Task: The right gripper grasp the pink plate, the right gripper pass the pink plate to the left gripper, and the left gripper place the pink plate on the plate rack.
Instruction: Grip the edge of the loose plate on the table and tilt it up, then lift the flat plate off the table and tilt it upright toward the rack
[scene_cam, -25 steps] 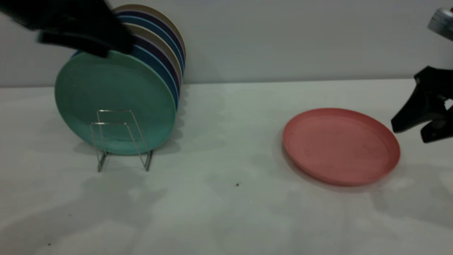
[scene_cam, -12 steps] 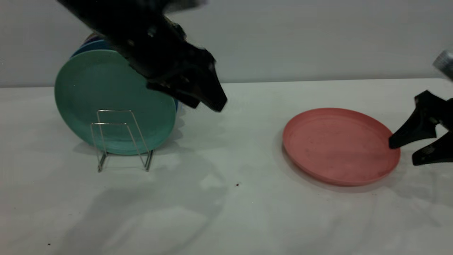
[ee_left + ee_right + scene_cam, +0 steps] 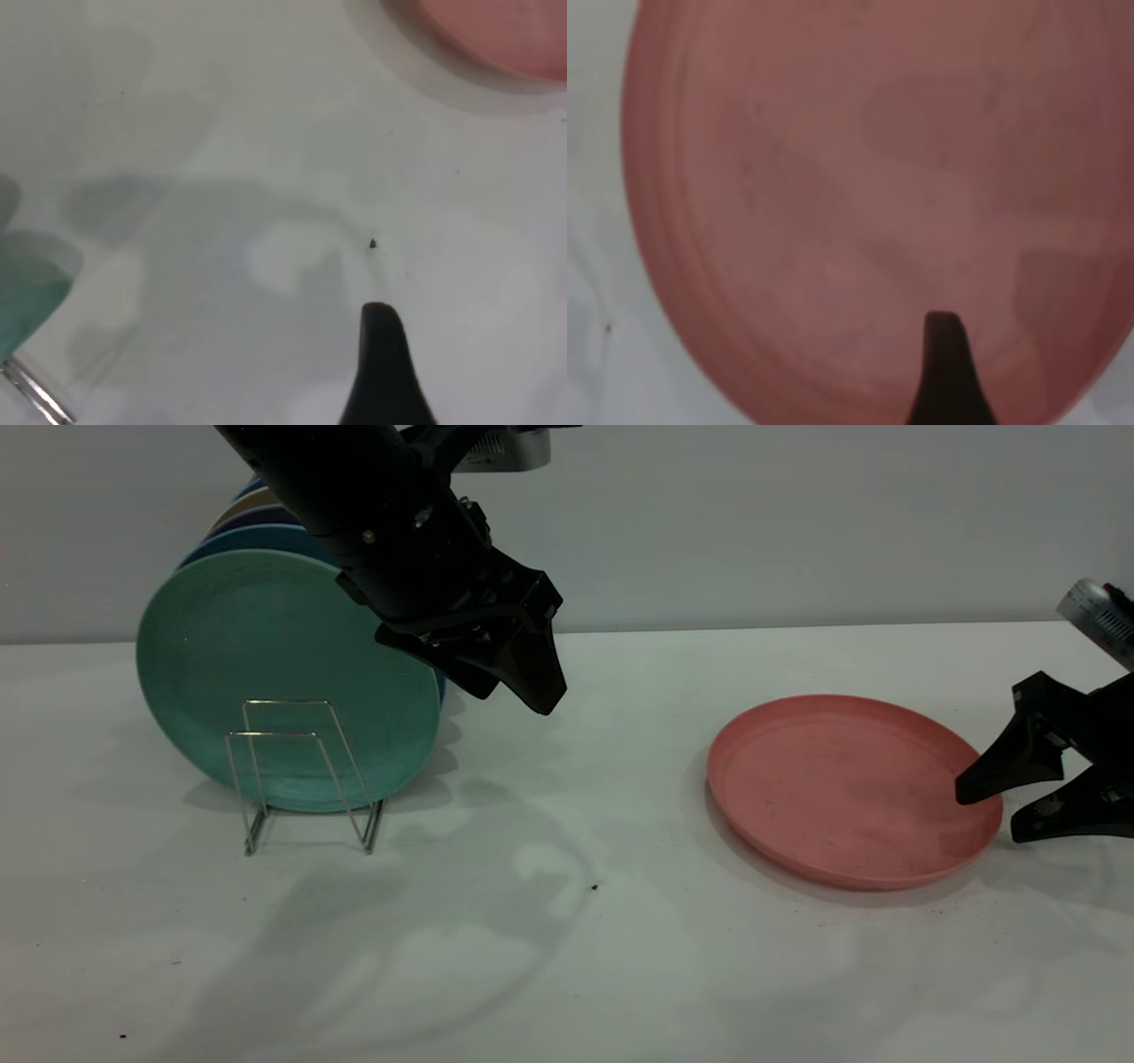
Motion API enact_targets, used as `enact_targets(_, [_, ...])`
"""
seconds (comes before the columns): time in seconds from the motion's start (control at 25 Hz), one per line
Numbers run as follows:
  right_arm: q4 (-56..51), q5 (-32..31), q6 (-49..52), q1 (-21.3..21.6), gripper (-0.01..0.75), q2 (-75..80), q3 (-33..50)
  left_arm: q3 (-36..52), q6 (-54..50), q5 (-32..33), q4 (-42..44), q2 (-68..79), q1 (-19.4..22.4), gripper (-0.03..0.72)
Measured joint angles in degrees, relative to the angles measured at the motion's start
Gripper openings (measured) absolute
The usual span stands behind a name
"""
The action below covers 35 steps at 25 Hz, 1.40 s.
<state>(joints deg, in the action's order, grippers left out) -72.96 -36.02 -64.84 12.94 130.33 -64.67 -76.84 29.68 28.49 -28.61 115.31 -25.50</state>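
Next, my left gripper grabs the plate by its raised rim [image 3: 715, 778] to stand the pink plate in the plate rack [image 3: 301, 771].
The pink plate [image 3: 842, 784] lies flat on the white table at the right. My right gripper [image 3: 990, 817] is open at the plate's right rim, with its upper finger over the rim and its lower finger outside it. In the right wrist view one finger [image 3: 946, 372] shows above the plate [image 3: 833, 195]. My left gripper [image 3: 516, 695] is open and empty, and hangs above the table just right of the racked plates. The plate rack [image 3: 301, 771] stands at the left, with its front wire loops free. The left wrist view shows one finger [image 3: 381, 372] and the pink plate's edge [image 3: 496, 35].
A green plate [image 3: 257, 673] stands upright in the rack, with blue and tan plates [image 3: 257, 538] behind it. The green plate's edge [image 3: 22, 301] and a rack wire [image 3: 35, 398] show in the left wrist view. White table lies between the rack and the pink plate.
My left arm swung from above the racked plates to their right side and lower. My right gripper moved down and left until its fingers straddle the pink plate's right rim.
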Motion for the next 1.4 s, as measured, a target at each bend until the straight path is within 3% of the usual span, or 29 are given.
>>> enact_targets(0.4, [-0.6, -0.4, 0.2, 0.0, 0.546, 3.9, -3.3, 0.0, -0.1, 0.1, -1.3, 0.0, 0.0, 0.539])
enact_targets(0.56, [-3.9, -3.1, 0.2, 0.0, 0.495, 6.2, -4.9, 0.0, -0.1, 0.1, -1.3, 0.0, 0.0, 0.539])
enact_targets(0.64, [-5.2, -3.5, 0.2, 0.0, 0.429, 7.1, -5.3, 0.0, -0.1, 0.1, -1.3, 0.0, 0.0, 0.539])
enact_targets(0.8, [-5.5, -3.1, -1.9, 0.0, 0.12, 7.8, -5.4, 0.0, -0.5, 0.0, -1.4, 0.0, 0.0, 0.539])
enact_targets(0.88, [-6.3, -3.6, -5.8, 0.0, 0.038, 7.9, -5.4, 0.0, -0.8, 0.0, -1.5, 0.0, 0.0, 0.539])
enact_targets(1.12, [-11.0, -13.6, -18.5, -0.5, 0.018, 7.9, -5.4, 0.0, -2.5, -0.2, -5.3, 2.0, 0.0, 0.539])
enact_targets(1.4, [-11.7, -19.4, -21.0, -5.1, 0.017, 7.9, -5.4, -0.1, -2.4, -3.8, -13.3, 5.3, 0.0, 0.539])
